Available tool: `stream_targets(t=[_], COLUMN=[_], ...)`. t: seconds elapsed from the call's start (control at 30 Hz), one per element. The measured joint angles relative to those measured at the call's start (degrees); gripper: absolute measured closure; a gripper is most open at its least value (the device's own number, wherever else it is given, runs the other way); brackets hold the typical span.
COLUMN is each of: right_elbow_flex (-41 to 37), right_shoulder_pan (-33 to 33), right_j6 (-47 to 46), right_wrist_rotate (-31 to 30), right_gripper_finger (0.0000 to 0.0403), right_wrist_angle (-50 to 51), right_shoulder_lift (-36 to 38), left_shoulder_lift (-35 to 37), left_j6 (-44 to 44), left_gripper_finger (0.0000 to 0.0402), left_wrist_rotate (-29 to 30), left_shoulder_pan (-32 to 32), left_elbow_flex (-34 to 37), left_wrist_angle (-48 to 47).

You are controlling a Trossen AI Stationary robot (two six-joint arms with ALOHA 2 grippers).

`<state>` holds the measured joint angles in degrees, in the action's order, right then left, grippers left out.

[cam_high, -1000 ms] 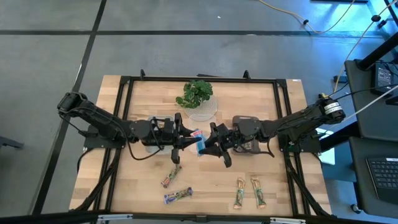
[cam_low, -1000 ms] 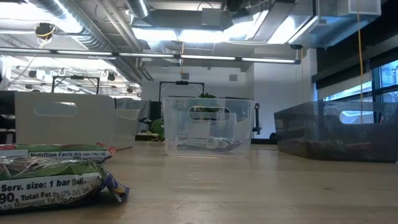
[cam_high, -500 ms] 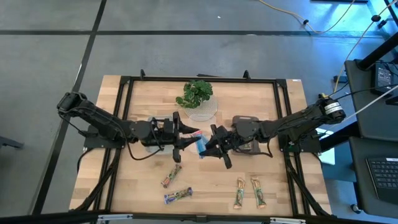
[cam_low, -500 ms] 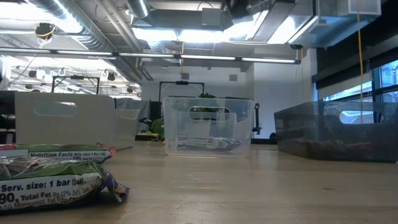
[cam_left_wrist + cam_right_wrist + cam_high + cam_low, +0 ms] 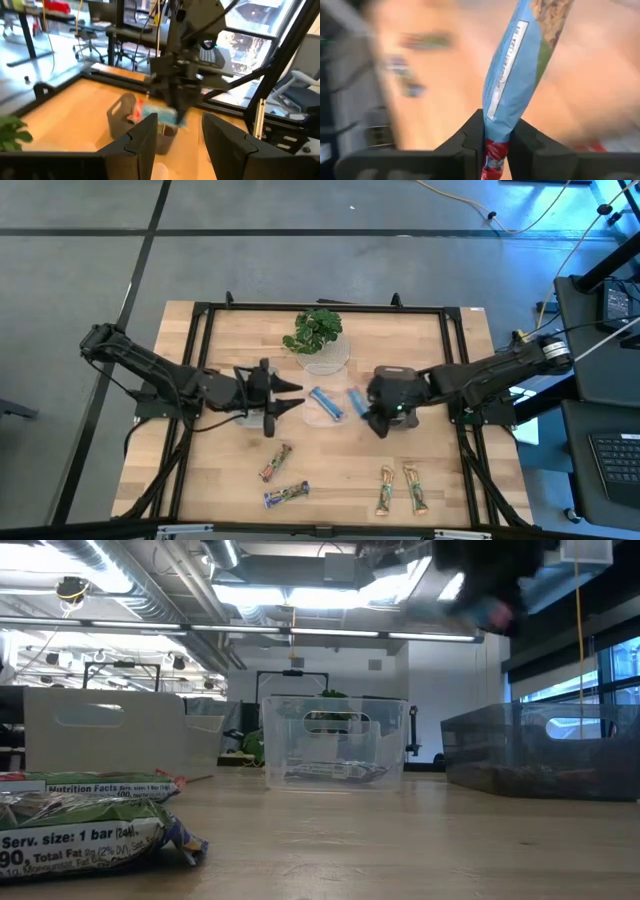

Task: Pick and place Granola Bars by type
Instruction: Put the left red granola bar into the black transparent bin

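Note:
The blue bar [image 5: 357, 401] in my right gripper points out beside the dark bin [image 5: 396, 370], over the clear bin's edge, so I need to keep hold of the blue bar. I should move it about 9 cm across, over the dark bin, and lower it about 11 cm before letting go.
A blue granola bar [image 5: 355, 400] sits in my right gripper [image 5: 368, 408], just right of the clear bin [image 5: 312, 420]; it fills the right wrist view [image 5: 517, 65]. A second blue bar [image 5: 325, 402] lies flat inside that clear bin. Several green-brown and red-green bars lie flat on the near part of the table [image 5: 275, 463] [image 5: 286, 494] [image 5: 386, 488] [image 5: 414, 488]. My left gripper [image 5: 290, 395] is open and hovers left of the clear bin, touching nothing; its two fingers [image 5: 145, 140] stand apart in the left wrist view. My right gripper pinches the blue bar between its two fingers by one end, the end with red print [image 5: 495, 150]. The rest of the bar sticks out forward past the fingertips [image 5: 470, 135]. The bar is lifted clear of the table.
A potted plant [image 5: 318, 330] stands at the far middle. A dark bin [image 5: 400, 380] lies under my right arm and a white bin [image 5: 100, 730] under my left. The low view shows the clear bin [image 5: 335, 745], the dark bin [image 5: 540, 750] and bars close by [image 5: 80, 830].
The two grippers, close together over the clear bin a second ago, have drawn apart. My left gripper has moved back toward the table's left. My right gripper has moved toward the right and turned, taking the blue bar with it.

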<state>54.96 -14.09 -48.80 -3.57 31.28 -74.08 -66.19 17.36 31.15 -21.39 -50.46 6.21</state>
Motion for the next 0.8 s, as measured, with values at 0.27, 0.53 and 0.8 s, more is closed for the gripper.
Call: stream_targets(t=[0.27,0.53,0.8], right_elbow_flex=[0.0,0.0,0.0], right_shoulder_pan=[0.04,0.17,0.26], right_j6=[-19.82,-22.98,-24.65], right_wrist_rotate=[-10.63,-11.8,-11.85], right_gripper_finger=[0.0332,0.0337,0.0334], right_wrist_angle=[23.23,23.7,24.56], right_shoulder_lift=[0.13,-5.16,-11.58], left_shoulder_lift=[-2.73,-6.34,-7.85], left_j6=[0.99,3.19,6.06], left_gripper_finger=[0.0252,0.0256,0.0252], left_wrist_rotate=[0.59,1.25,0.77], left_shoulder_pan=[0.0,0.07,0.04], left_elbow_flex=[0.0,0.02,0.04], left_wrist_angle=[-0.38,-0.23,-0.31])
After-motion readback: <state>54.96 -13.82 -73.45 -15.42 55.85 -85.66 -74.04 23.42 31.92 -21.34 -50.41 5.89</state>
